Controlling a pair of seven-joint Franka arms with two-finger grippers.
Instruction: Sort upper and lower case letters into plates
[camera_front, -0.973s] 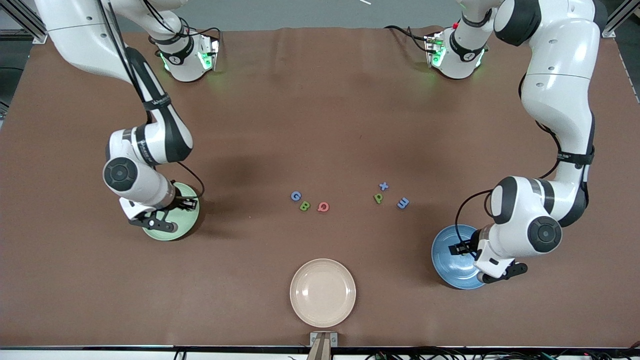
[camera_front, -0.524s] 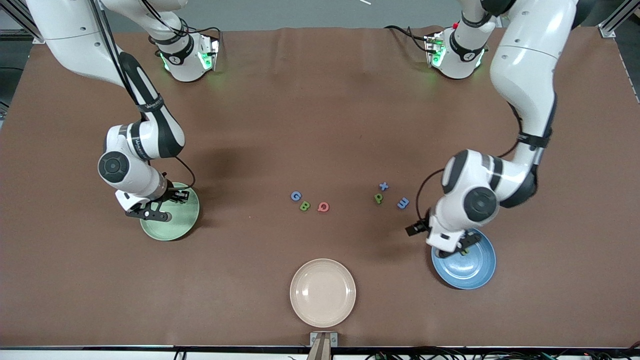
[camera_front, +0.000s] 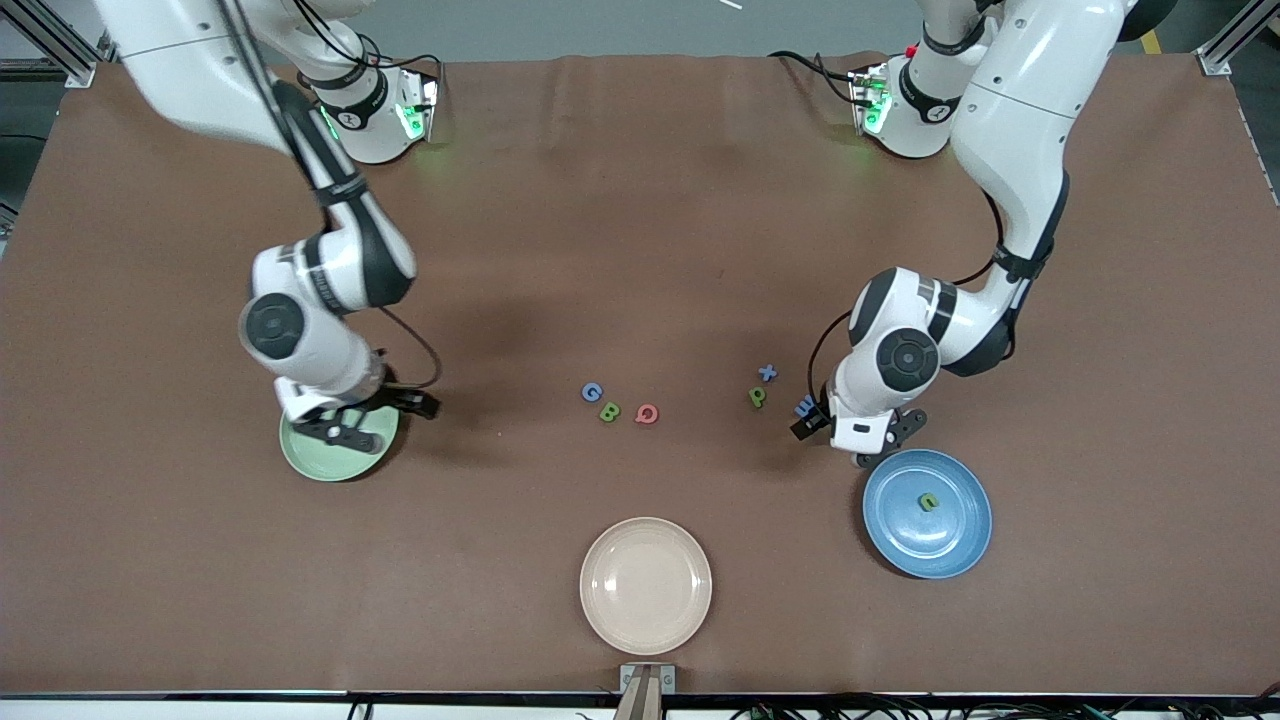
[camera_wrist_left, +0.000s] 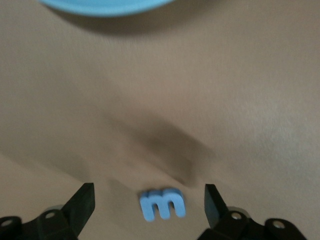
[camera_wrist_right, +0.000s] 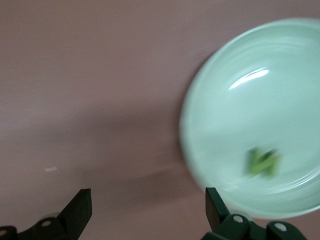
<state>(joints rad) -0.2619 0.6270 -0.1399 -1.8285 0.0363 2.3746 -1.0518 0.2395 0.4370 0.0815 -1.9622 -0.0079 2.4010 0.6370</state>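
My right gripper should next grab the blue G by its curved outer edges, so that it can sort the G into its plate.
On the brown table lie a blue G (camera_front: 592, 392), a green B (camera_front: 609, 411), a red Q (camera_front: 647, 413), a blue x (camera_front: 767, 373) and a green p (camera_front: 758, 397). My left gripper (camera_wrist_left: 149, 207) is open, low over the blue m (camera_wrist_left: 162, 203), which lies between its fingers. The blue plate (camera_front: 960, 540) holds a green c (camera_front: 929, 501). My right gripper (camera_wrist_right: 147, 210) is open and empty over the table beside the pale green plate (camera_wrist_right: 235, 110). A blurred green letter (camera_wrist_right: 262, 162) lies in that plate.
A cream-beige plate (camera_front: 646, 585) with nothing in it sits near the table's front edge, nearer the front camera than the letters. The pale green plate (camera_front: 310, 455) is partly covered by the right hand.
The left arm moved from over the blue plate to the blue m, leaving the green c in the plate. The right gripper opened and shifted off the green plate toward the table's middle.
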